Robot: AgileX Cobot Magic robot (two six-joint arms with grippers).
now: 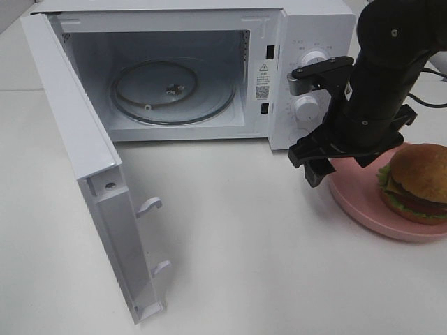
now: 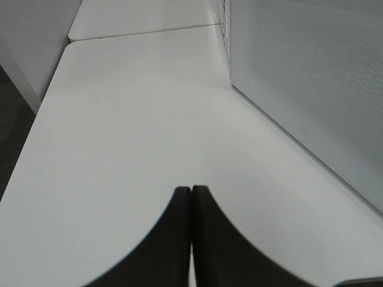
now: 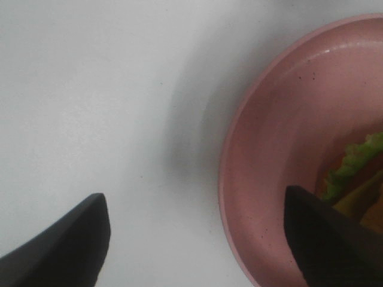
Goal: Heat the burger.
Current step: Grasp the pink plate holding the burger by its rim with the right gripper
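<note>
The burger sits loose on the pink plate, so I need to keep the plate level. My right gripper needs to pinch the plate by its bare rim next.
The burger, with a glossy brown bun, green lettuce and yellow cheese, sits on a pink plate at the right of the table. My right gripper hangs open over the plate's left rim. In the right wrist view one finger is over the bare table and the other over the plate, beside the burger's lettuce. Nothing is between its fingers. My left gripper is shut and empty above the table, beside the microwave door.
The white microwave stands at the back with its door swung wide to the left. Its glass turntable is bare. The control knobs are just behind the right arm.
</note>
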